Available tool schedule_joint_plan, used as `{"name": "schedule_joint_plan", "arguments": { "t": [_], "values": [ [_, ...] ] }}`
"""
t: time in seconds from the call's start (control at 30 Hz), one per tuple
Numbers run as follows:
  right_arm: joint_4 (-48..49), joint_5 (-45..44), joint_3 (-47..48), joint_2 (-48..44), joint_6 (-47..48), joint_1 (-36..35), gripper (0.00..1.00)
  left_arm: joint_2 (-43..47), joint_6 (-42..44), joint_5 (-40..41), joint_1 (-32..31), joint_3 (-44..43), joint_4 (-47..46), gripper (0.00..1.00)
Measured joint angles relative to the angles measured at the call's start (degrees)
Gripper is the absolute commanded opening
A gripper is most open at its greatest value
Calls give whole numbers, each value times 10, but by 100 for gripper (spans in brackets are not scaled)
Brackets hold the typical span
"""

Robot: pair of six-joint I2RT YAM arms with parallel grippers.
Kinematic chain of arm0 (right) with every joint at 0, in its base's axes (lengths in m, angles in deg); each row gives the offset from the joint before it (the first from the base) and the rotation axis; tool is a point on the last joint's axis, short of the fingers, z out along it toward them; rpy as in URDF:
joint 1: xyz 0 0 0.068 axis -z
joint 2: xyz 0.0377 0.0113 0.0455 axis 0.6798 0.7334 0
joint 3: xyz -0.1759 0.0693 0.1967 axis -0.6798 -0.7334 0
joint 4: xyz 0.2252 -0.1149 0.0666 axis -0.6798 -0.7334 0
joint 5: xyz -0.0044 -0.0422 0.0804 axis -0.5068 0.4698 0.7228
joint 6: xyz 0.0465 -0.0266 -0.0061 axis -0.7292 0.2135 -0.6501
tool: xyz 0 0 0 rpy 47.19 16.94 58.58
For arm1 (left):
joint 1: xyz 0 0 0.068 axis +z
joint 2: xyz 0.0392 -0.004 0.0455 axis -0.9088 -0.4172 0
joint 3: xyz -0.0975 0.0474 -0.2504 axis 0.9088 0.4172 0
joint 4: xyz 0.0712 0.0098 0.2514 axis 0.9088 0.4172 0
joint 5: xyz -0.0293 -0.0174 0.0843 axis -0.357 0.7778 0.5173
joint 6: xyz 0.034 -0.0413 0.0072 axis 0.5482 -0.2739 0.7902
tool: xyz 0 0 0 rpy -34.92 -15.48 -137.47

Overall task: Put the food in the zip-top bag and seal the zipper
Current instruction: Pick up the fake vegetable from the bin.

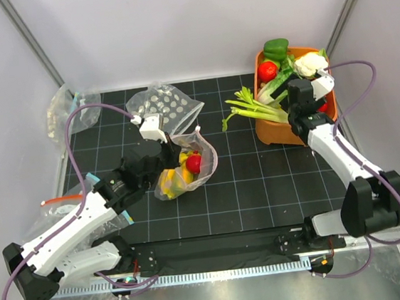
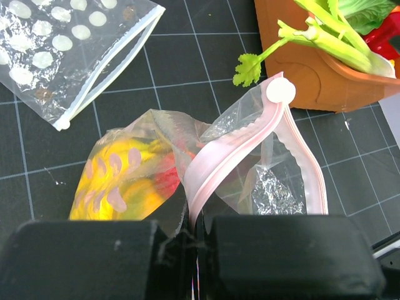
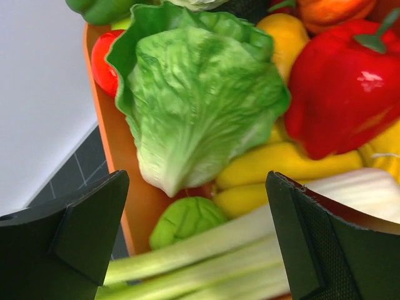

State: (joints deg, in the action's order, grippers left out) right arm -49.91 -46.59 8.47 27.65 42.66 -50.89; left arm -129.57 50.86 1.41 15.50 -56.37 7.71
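Note:
I will grab the lettuce next with my right gripper by its leafy middle [image 1: 277,83], so its pale base stays free to go into the open zip-top bag [image 1: 200,163].
The zip-top bag [image 1: 200,163] lies mid-table, clear with pink dots and a pale pink zipper [image 2: 240,144] that gapes open. Inside it are a yellow banana bunch [image 1: 174,180] and a small red fruit [image 1: 193,163]; both show through the plastic in the left wrist view [image 2: 119,181]. My left gripper [image 1: 163,157] is shut on the near end of the pink zipper [image 2: 195,228]. My right gripper [image 1: 297,93] hangs open and empty over the orange basket [image 1: 277,131]. The leafy green lettuce [image 3: 200,94] lies in the basket just beyond its jaws [image 3: 195,187].
The basket also holds celery stalks [image 1: 249,105], a cauliflower [image 1: 310,63], a green pepper [image 1: 275,47], a red pepper [image 3: 350,81] and yellow pieces [image 3: 281,169]. A second dotted bag with a white zip [image 2: 56,50] lies behind the left gripper. Plain bags [image 1: 67,110] lie at the left edge.

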Motion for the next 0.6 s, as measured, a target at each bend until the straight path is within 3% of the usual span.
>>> {"name": "schedule_joint_plan", "arguments": {
  "t": [0.43, 0.6],
  "values": [
    [3, -11, 122, 154, -70, 12, 100, 0, 1, 0, 0, 1, -2, 3],
    [-40, -45, 171, 206, -108, 21, 100, 0, 1, 0, 0, 1, -3, 2]
  ]
}}
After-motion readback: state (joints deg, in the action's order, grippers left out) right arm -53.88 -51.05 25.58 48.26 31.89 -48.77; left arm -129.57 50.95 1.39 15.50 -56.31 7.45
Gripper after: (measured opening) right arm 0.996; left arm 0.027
